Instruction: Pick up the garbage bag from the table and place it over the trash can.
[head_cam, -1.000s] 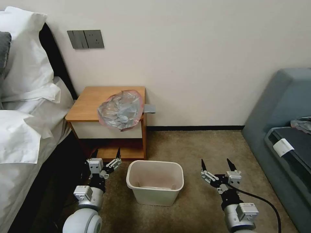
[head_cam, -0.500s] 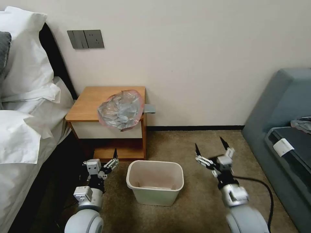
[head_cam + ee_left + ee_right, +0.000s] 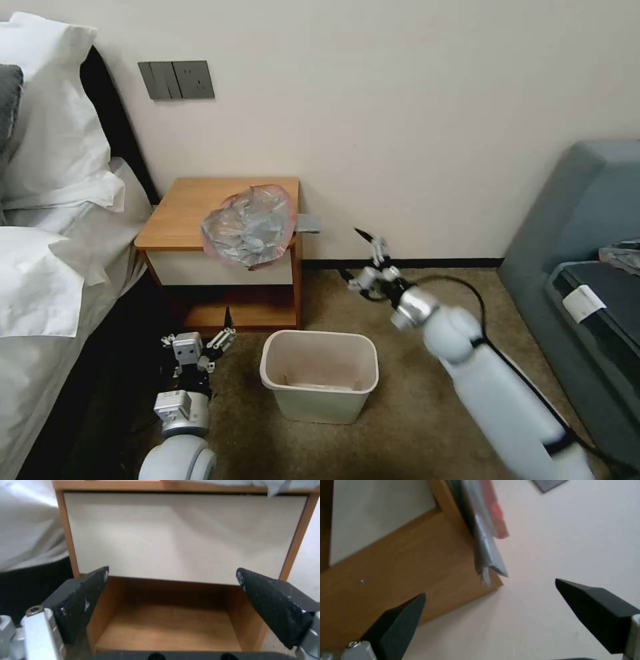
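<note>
I next need to grab the garbage bag with my right gripper by its grey strip. The strip sticks out past the side of the table, while the bag's crinkled grey film (image 3: 249, 227) lies slack.
The crinkled grey garbage bag (image 3: 249, 227) with a pinkish edge lies on the right front of the wooden table (image 3: 180, 213), hanging over its front edge. The beige trash can (image 3: 319, 373) stands on the carpet in front of the table. My right gripper (image 3: 350, 253) is open, to the right of the table, a little below its top. In the right wrist view the gripper (image 3: 490, 587) faces the table's side panel (image 3: 403, 575) and the bag's overhanging edge (image 3: 483, 530). My left gripper (image 3: 197, 330) is open, low by the bin; the left gripper (image 3: 171, 572) faces the drawer front (image 3: 180, 535).
A bed with white pillows (image 3: 47, 233) borders the table on the left. A grey-blue sofa (image 3: 587, 220) fills the right side. Wall switches (image 3: 176, 81) sit above the table. Open carpet (image 3: 413, 393) lies right of the bin, crossed by my right arm.
My right arm has swung left and toward the wall, from the right of the bin to the table's right side. The left gripper has drifted slightly left and down.
</note>
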`<state>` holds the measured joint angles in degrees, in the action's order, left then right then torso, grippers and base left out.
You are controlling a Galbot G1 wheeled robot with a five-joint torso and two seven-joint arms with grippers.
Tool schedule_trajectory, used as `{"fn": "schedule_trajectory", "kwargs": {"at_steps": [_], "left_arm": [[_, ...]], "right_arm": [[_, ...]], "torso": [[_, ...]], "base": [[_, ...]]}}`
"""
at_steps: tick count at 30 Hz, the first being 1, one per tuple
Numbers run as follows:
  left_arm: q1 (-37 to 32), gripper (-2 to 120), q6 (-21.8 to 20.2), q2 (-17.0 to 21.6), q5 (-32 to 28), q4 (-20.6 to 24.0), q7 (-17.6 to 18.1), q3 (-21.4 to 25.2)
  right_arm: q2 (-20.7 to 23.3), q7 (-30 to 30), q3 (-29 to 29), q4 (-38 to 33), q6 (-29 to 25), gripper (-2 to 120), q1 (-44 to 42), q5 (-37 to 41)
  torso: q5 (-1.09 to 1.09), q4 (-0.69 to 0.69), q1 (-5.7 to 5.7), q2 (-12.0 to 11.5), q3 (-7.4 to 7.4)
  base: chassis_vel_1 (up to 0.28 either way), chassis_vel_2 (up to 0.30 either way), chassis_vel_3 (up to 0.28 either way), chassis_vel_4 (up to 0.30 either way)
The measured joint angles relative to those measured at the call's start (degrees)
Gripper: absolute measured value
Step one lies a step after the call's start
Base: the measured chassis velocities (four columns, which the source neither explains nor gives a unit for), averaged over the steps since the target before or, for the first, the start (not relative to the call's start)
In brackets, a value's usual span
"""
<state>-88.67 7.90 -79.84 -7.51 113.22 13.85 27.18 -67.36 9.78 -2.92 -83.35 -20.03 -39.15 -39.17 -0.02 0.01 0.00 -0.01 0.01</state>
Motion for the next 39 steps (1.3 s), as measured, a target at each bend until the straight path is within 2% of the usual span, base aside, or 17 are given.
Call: {"fn": "schedule_trajectory", "kwargs": {"at_steps": [5,9,17,20,24,25,27,30,31,32,33,36,39], "left_arm": [[0.88,99,0.96,-0.73,0.27,-2.36,0.51,0.21],[1.12,99,1.45,-1.48,0.37,-3.48,1.09,0.32],[1.94,99,2.0,-2.54,0.45,-5.65,2.2,-0.08],[2.18,99,2.01,-2.6,0.42,-5.96,2.43,-0.23],[2.34,99,2.0,-2.57,0.38,-6.02,2.49,-0.22],[2.5,99,2.0,-2.6,0.23,-6.03,2.66,-0.22],[2.54,99,2.0,-2.62,0.14,-6.04,2.76,-0.24],[2.53,99,1.97,-2.56,0.11,-6.1,2.86,-0.36],[2.53,99,1.97,-2.56,0.11,-6.1,2.86,-0.36],[2.51,99,1.96,-2.48,0.11,-6.1,2.87,-0.35],[2.51,99,1.96,-2.48,0.11,-6.1,2.87,-0.35],[2.51,99,1.95,-2.24,0.1,-6.24,2.94,-0.26],[2.58,99,1.96,-2.2,0.09,-6.44,2.96,-0.26]], "right_arm": [[-4.24,-1.0,2.91,9.77,-3.74,100,6.89,-5.54],[-6.5,-1.93,4.09,14.11,-4.71,100,10.66,-8.48],[-7.26,-2.66,6.71,15.38,-3.79,99,13.3,-8.69],[-6.6,-2.1,7.36,14.34,-3.41,86,13.24,-8.26],[-6.34,-2.01,7.57,13.76,-3.17,77,13.09,-8.08],[-6.25,-2.01,7.77,12.91,-2.63,68,12.78,-8.14],[-6.31,-2.01,7.82,12.65,-2.35,65,12.61,-8.15],[-6.53,-2.0,7.69,12.17,-1.94,49,12.11,-8.08],[-6.53,-2.0,7.69,12.17,-1.94,49,12.11,-8.08],[-6.36,-2.0,7.57,11.84,-1.74,41,11.86,-7.77],[-6.36,-2.0,7.57,11.84,-1.74,41,11.86,-7.77],[-5.95,-1.71,7.34,11.28,-1.45,28,11.49,-7.23],[-5.81,-1.57,7.36,11.09,-1.3,20,11.3,-6.97]], "torso": [[0.01,-0.01,0.0,0.0,0.0],[0.0,0.0,0.0,0.0,-0.01],[0.01,-0.01,0.0,0.0,-0.01],[0.01,-0.03,0.0,0.0,-0.02],[0.01,-0.02,0.0,0.0,-0.02],[0.01,-0.02,0.0,0.0,-0.02],[0.01,-0.02,0.0,0.0,-0.02],[0.01,-0.01,0.0,0.0,-0.02],[0.01,-0.01,0.0,0.0,-0.02],[0.02,-0.01,0.0,0.0,-0.02],[0.02,-0.01,0.0,0.0,-0.02],[0.01,-0.02,-0.01,0.0,-0.02],[0.01,-0.01,-0.01,0.0,-0.02]], "base": [[0.0,0.0,0.0,0.0],[0.0,0.0,0.0,0.0],[0.0,0.0,0.0,0.0],[0.0,0.0,0.0,0.0],[0.0,0.0,0.0,0.0],[0.0,0.0,0.0,0.0],[0.0,0.0,0.0,0.0],[0.0,0.0,0.0,0.0],[0.0,0.0,0.0,0.0],[0.0,0.0,0.0,0.0],[0.0,0.0,0.0,0.0],[0.0,0.0,0.0,0.0],[0.0,0.0,0.0,0.0]]}}
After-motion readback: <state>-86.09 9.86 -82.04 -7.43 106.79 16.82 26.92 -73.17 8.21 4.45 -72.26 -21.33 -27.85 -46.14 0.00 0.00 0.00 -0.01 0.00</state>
